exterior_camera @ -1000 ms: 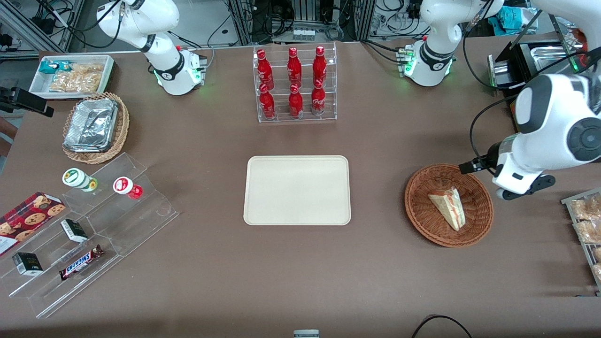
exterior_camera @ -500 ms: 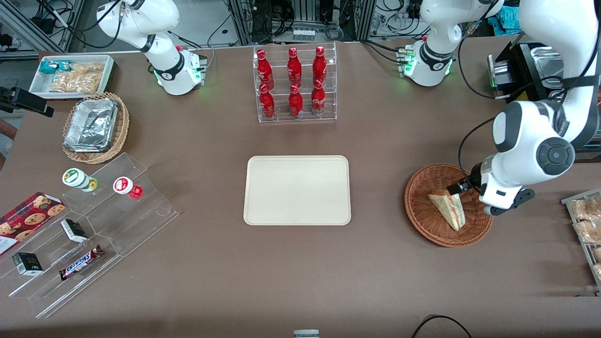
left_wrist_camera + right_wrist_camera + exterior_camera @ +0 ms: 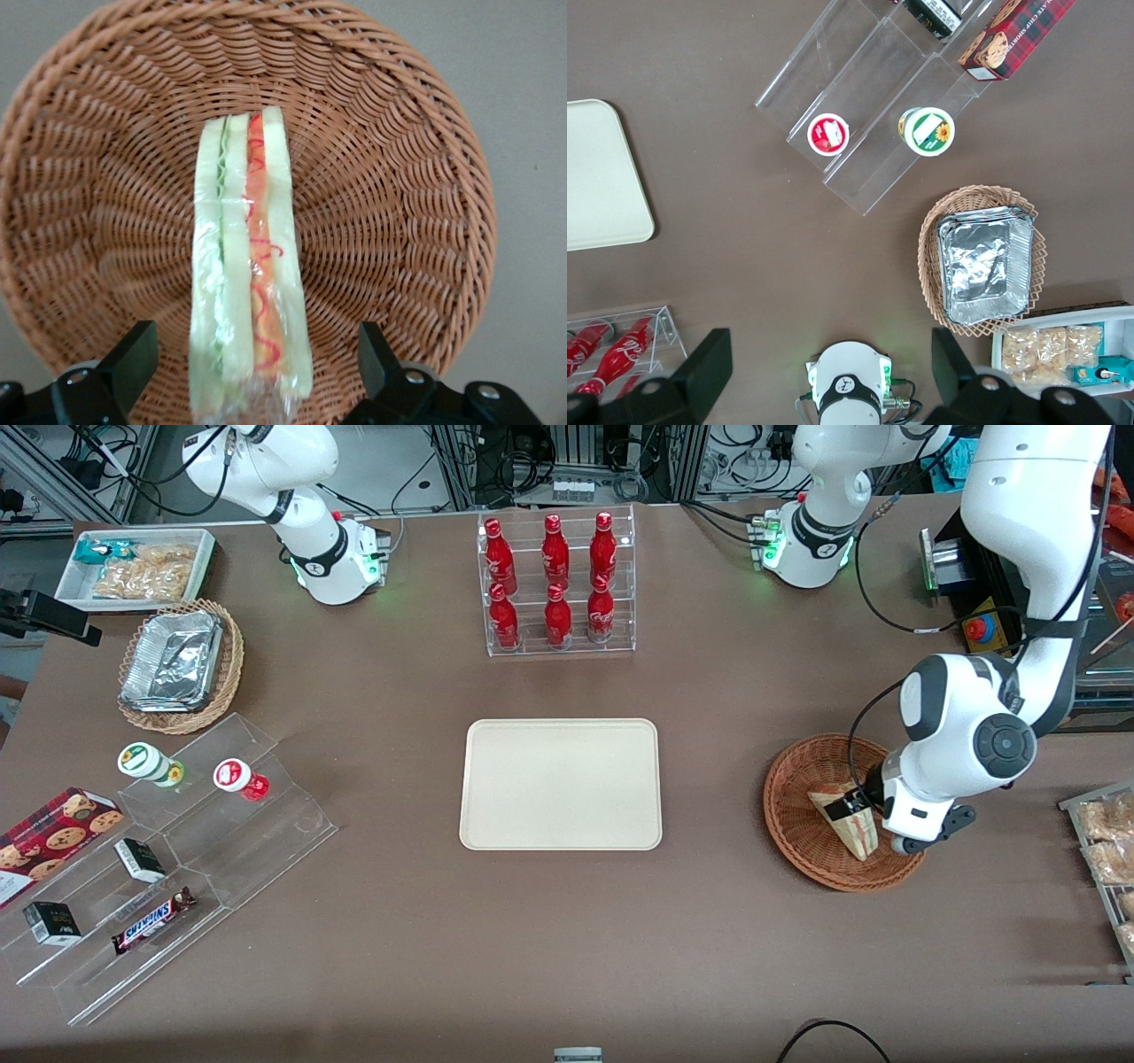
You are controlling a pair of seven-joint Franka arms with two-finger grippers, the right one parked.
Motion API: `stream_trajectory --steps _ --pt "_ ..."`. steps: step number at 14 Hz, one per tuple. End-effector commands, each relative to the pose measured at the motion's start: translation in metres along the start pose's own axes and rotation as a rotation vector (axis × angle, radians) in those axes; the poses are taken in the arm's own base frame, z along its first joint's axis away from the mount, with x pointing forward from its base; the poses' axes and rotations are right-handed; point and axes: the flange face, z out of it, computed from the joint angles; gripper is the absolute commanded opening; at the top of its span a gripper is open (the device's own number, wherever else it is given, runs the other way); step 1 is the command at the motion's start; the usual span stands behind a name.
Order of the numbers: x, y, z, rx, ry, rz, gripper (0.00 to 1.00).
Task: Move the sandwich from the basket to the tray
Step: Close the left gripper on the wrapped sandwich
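Note:
The sandwich needs to move from the basket onto the tray. My gripper should next grab it by its wrapped wide end.
The sandwich, a clear-wrapped wedge of pale bread with red and green layers, lies in the reddish-brown woven basket toward the working arm's end of the table. My gripper is low over the basket, open, with one black finger on each side of the sandwich's wide end and a gap between each finger and the bread. The wrist hides part of the sandwich in the front view. The cream tray lies bare at the table's middle.
A clear rack of red bottles stands farther from the camera than the tray. A wire rack of pastries sits beside the basket at the table's edge. A clear stepped stand, a foil-filled tan basket and a white snack bin lie toward the parked arm's end.
The working arm has swung in and come down from beside the basket to over it. Its gripper now straddles the sandwich. The sandwich and basket have not moved.

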Motion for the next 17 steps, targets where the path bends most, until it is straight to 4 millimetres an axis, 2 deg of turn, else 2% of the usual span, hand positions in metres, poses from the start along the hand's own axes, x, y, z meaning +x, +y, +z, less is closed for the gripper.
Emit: stream_trajectory --steps 1,3,4,7,9,11,13,14,17 --pt "-0.005 0.000 0.013 -0.015 0.010 -0.017 1.00" --pt "-0.007 -0.001 0.020 -0.010 -0.001 -0.016 0.97" --pt "-0.006 0.000 0.022 -0.009 -0.004 -0.016 0.91" --pt "-0.007 -0.001 0.025 -0.004 -0.010 -0.011 0.54" --pt "-0.007 -0.001 0.025 0.004 -0.005 0.011 0.46" --pt "-0.007 0.000 0.021 0.002 0.001 0.013 0.30" --pt "-0.007 0.003 0.011 -0.003 0.012 0.017 0.20" --pt "-0.010 0.008 0.001 -0.004 0.023 0.025 0.17" --pt "-0.040 0.057 -0.038 0.032 0.006 0.105 0.15"
